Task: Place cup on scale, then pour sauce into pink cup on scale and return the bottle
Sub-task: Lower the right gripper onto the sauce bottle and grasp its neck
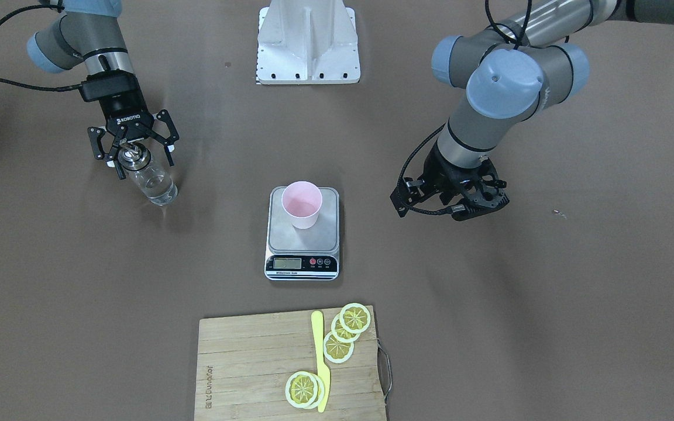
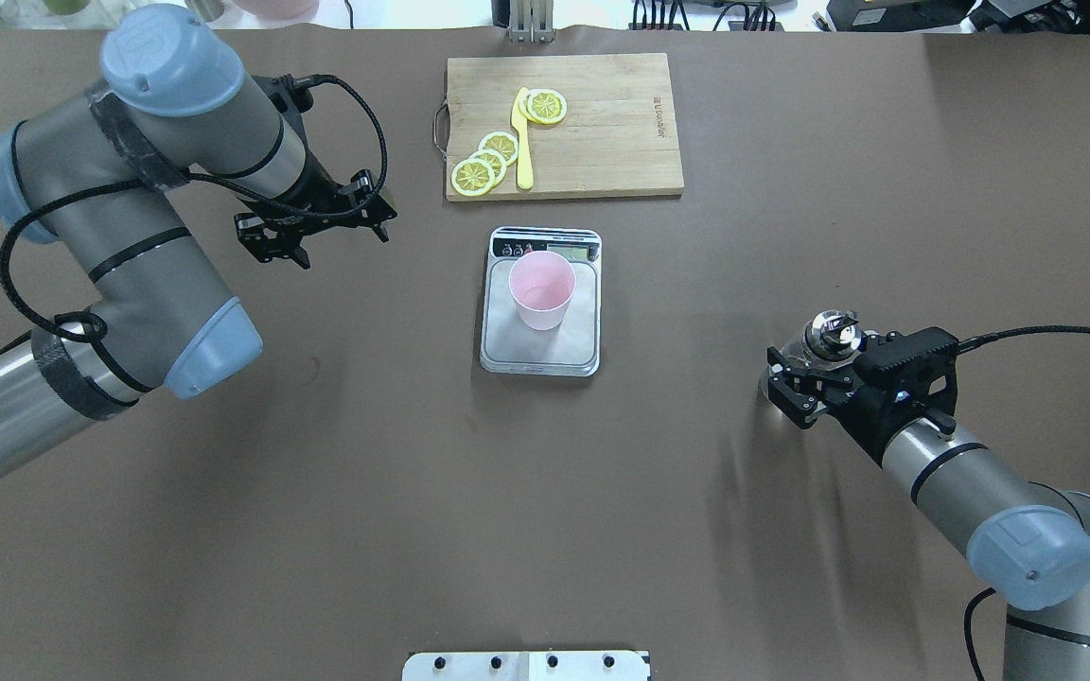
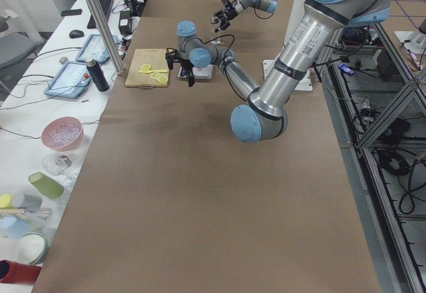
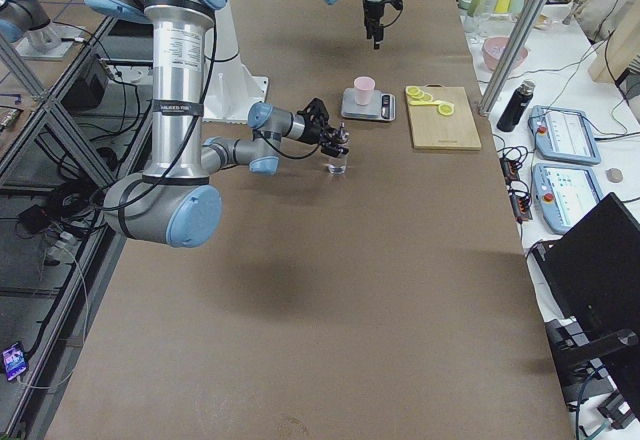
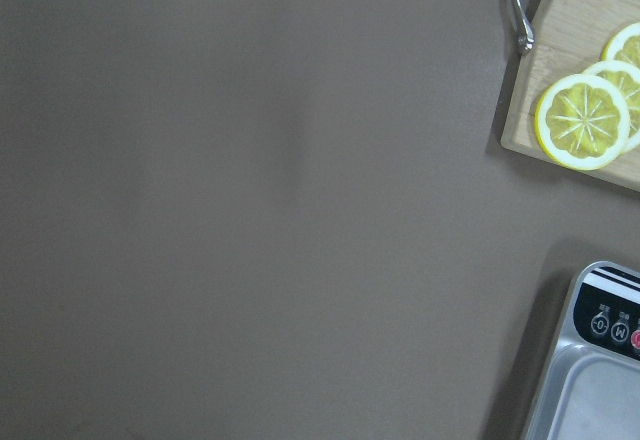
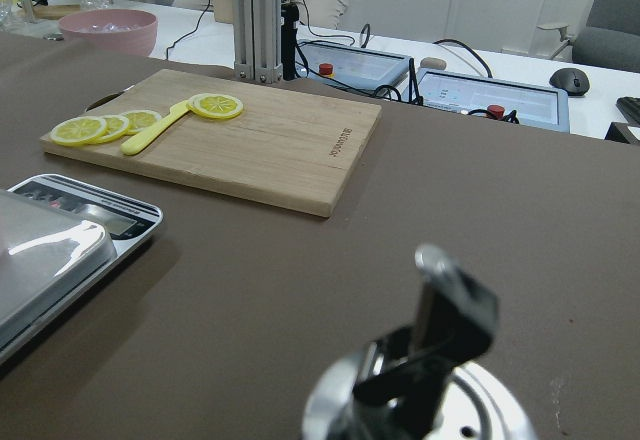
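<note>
My right gripper picks up the clear glass bottle by its neck below the silver cap (image 1: 144,172) next, to pour sauce into the pink cup (image 1: 302,204).
The pink cup (image 1: 302,204) stands upright on the scale (image 1: 302,266) at the table's middle; both also show in the overhead view, the cup (image 2: 541,288) on the scale (image 2: 507,352). The clear glass bottle (image 1: 152,181) with its silver spout cap (image 2: 834,331) stands on the table, with clear sauce (image 1: 160,188) in it. My right gripper (image 1: 141,161) is open, its fingers spread to either side of the bottle's top. The cap (image 6: 430,380) fills the bottom of the right wrist view. My left gripper (image 2: 318,227) is open and empty, beside the scale.
A wooden cutting board (image 1: 243,362) with lemon slices (image 1: 354,318) and a yellow knife (image 1: 319,356) lies beyond the scale. The robot's white base plate (image 1: 308,47) is at the near edge. The left wrist view shows the scale's corner (image 5: 600,360) and the board's handle (image 5: 520,10).
</note>
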`<state>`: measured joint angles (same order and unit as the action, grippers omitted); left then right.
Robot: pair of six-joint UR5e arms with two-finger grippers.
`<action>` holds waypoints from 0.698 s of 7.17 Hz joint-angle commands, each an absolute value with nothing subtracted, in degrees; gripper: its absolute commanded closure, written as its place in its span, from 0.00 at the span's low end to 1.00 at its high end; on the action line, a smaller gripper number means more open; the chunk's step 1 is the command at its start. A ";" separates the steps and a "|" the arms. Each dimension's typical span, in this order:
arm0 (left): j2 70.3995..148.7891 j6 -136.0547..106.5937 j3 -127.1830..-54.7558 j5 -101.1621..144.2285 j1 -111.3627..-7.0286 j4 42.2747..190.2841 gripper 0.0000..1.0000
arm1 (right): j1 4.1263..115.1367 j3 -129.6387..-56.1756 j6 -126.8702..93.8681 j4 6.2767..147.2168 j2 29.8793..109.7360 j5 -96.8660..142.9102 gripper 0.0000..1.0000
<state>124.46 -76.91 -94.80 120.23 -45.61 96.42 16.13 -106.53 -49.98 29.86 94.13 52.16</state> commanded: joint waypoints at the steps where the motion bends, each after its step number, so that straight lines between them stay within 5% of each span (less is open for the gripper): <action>1: 124.54 -76.90 -94.75 120.23 -45.62 96.50 0.01 | 16.17 -105.82 -50.36 29.27 94.13 52.21 0.47; 2: 124.45 -76.82 -94.75 120.23 -45.62 96.50 0.01 | 16.35 -105.82 -50.01 28.14 94.22 52.56 0.90; 3: 124.45 -76.90 -94.75 120.23 -45.70 96.50 0.01 | 17.57 -105.91 -49.14 28.13 94.04 54.21 1.00; 5: 124.45 -76.82 -94.75 120.23 -46.14 96.42 0.01 | 20.82 -106.35 -43.62 28.91 93.78 56.86 1.00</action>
